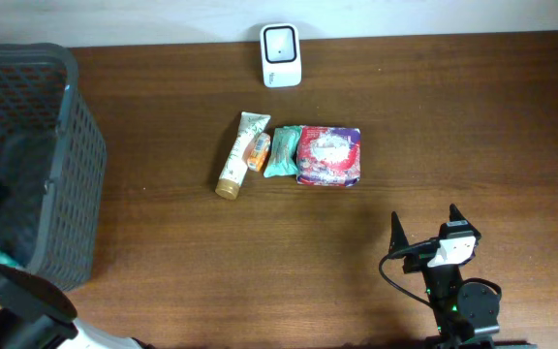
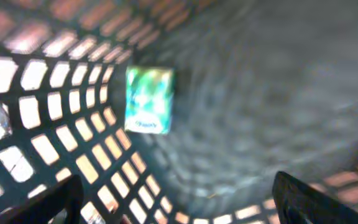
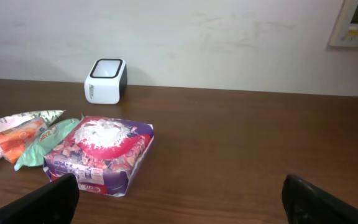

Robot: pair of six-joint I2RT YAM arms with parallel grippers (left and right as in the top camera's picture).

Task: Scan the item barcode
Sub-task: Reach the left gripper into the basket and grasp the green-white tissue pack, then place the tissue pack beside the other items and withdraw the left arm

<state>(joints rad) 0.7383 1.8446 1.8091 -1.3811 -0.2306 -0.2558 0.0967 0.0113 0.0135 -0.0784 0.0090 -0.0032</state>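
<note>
I should next use my left gripper to grab one end of the green-blue packet and leave the rest uncovered, to show the packet's barcode to the scanner (image 1: 281, 55).
The white barcode scanner (image 1: 281, 55) stands at the table's far edge, also in the right wrist view (image 3: 106, 81). Mid-table lie a cream tube (image 1: 240, 155), an orange packet (image 1: 259, 151), a green packet (image 1: 282, 150) and a purple-red box (image 1: 328, 155). My right gripper (image 1: 424, 225) hovers open near the front right, facing the box (image 3: 101, 152), nothing between its fingers. My left gripper (image 2: 179, 199) is open inside the grey basket (image 1: 76, 165), above a blurred green-blue packet (image 2: 148, 99) lying by the mesh wall.
The basket's lattice wall (image 2: 73, 124) surrounds the left gripper on the left and below. The left arm's body (image 1: 17, 301) sits at the front left corner. Bare brown table (image 1: 473, 126) stretches right of the items.
</note>
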